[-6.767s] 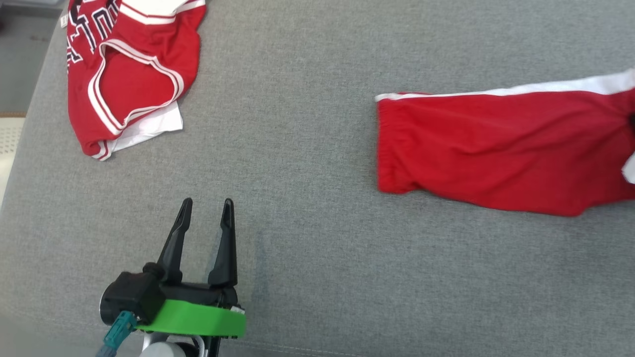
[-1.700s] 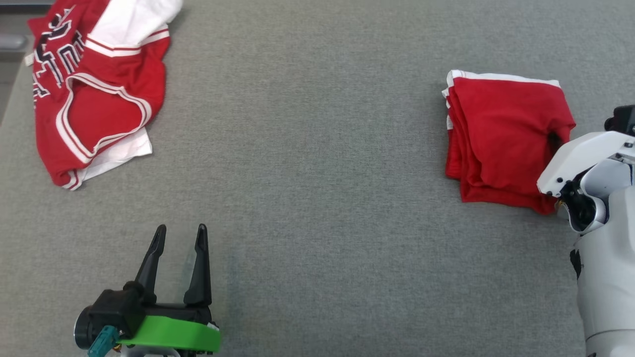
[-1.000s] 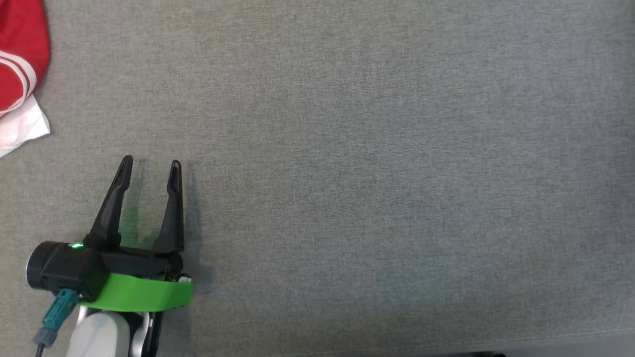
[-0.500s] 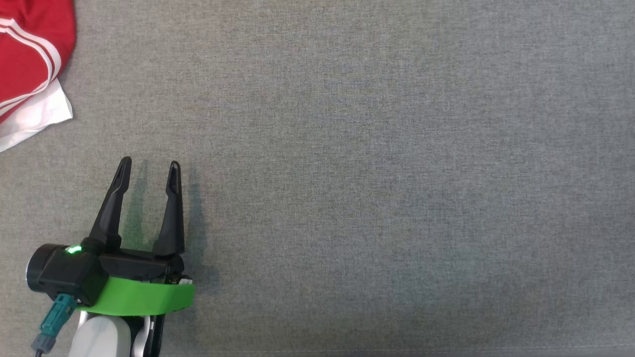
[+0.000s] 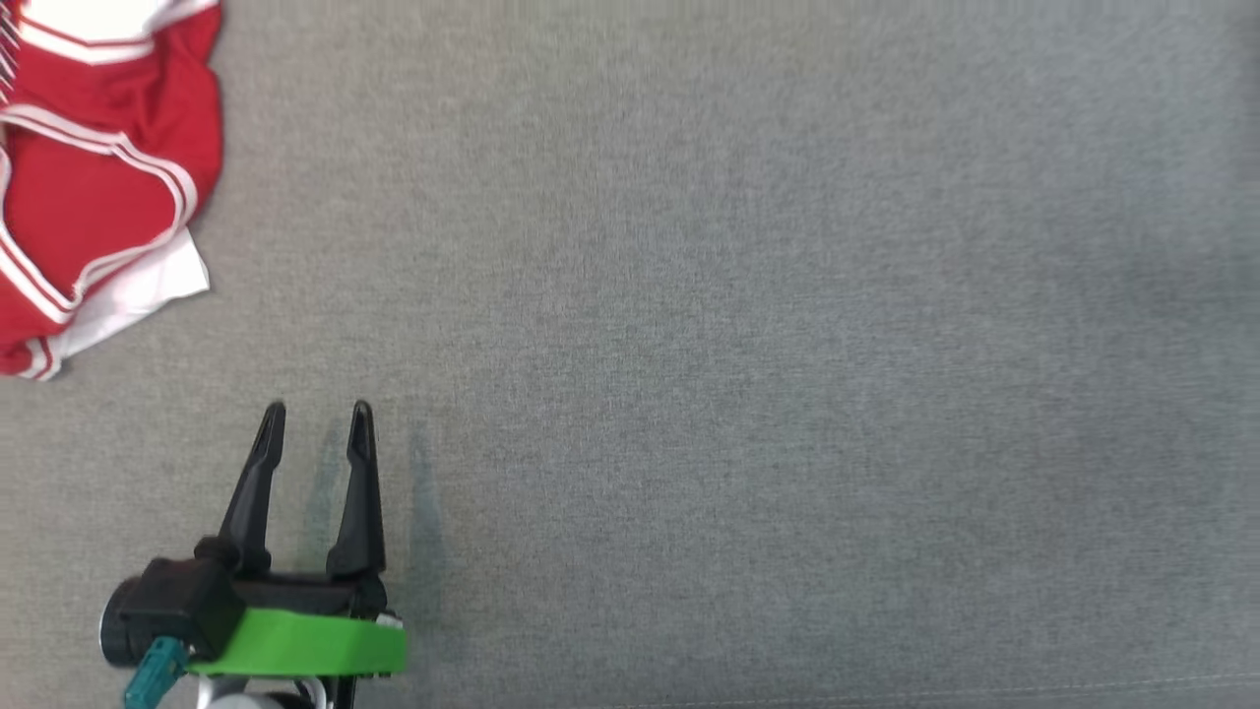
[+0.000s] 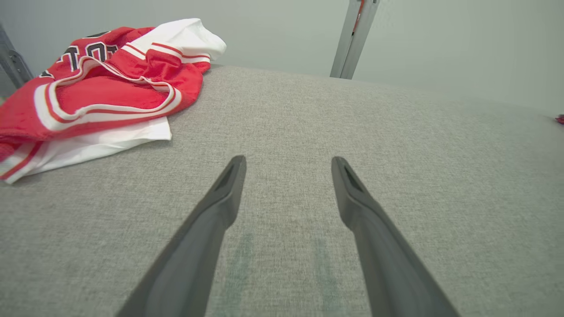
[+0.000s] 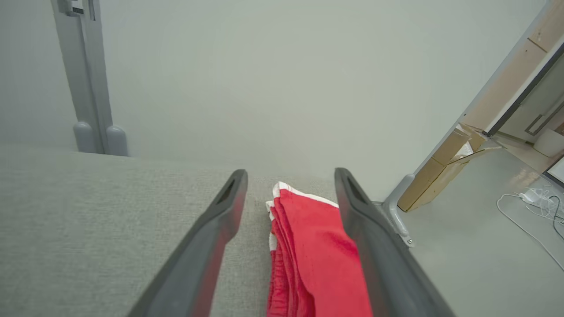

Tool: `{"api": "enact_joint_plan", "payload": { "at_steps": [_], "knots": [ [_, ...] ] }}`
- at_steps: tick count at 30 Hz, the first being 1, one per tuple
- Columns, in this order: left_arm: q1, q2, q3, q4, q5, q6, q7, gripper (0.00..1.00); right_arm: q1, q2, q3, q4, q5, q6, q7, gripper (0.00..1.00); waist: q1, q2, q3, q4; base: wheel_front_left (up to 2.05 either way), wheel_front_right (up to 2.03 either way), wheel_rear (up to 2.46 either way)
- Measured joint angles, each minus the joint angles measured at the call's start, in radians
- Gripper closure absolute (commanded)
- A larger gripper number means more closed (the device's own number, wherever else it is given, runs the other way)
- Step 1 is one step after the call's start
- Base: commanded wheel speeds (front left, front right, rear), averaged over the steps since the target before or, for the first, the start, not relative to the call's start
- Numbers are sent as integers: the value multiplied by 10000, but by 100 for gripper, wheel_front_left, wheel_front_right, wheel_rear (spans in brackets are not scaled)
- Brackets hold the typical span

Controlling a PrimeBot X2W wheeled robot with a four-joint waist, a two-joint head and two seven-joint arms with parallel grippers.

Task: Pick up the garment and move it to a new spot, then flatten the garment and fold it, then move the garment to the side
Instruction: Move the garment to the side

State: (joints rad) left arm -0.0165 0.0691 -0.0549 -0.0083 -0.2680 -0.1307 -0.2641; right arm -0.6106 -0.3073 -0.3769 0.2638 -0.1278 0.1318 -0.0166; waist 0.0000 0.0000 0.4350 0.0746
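Note:
My left gripper is to grab the garment by its striped hem next, that raised hem [image 5: 132,253] [image 6: 113,113], which stands up in an open loop while the red cloth inside lies loose.
The garment [image 7: 317,246] is red with a white trim and lies folded in a stack on the grey fabric surface [image 7: 88,220], near its right edge. In the right wrist view my right gripper [image 7: 291,171] is open, its two dark fingers standing wide to either side of the stack with nothing clamped. I cannot tell whether a finger touches the cloth. My left gripper [image 5: 317,406] is open and empty at the lower left of the head view, low over bare grey fabric [image 6: 287,159].
A crumpled red and white jersey [image 5: 89,177] lies at the surface's far left, ahead and left of my left gripper [image 6: 101,92]. Beyond the right edge are a metal leg [image 7: 396,211], cardboard boxes [image 7: 445,176] and floor cables [image 7: 528,211]. A grey post [image 7: 88,88] stands behind.
The head camera has swung, so the folded garment and my right arm have left that view, and the jersey shows further out at the left. My left gripper stays open.

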Motion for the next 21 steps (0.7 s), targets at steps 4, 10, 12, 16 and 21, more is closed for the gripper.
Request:
{"api": "enact_joint_plan", "payload": {
  "at_steps": [4,10,12,16,21],
  "knots": [
    [634,-130,228,284,107,0,0,0,1856,775,274,-355,420,-2,-1170,0,0,0,-904,-55,0,0,0],
    [1456,-173,458,533,265,0,0,0,3841,1818,1003,-322,662,-2,-2207,0,-1,0,-2271,-171,0,0,0],
    [1626,-174,485,593,347,0,0,0,4387,2000,1283,-328,652,-2,-2343,0,0,0,-2692,-211,0,0,0],
    [1819,-180,539,639,330,4,0,0,5335,2374,1616,-497,755,-2,-2439,0,-1,0,-3491,-291,0,0,0],
    [1821,-182,527,765,318,77,0,0,6162,2556,1864,-936,1032,-2,-2460,0,-1,0,-4220,-385,0,0,0]
  ]
}}
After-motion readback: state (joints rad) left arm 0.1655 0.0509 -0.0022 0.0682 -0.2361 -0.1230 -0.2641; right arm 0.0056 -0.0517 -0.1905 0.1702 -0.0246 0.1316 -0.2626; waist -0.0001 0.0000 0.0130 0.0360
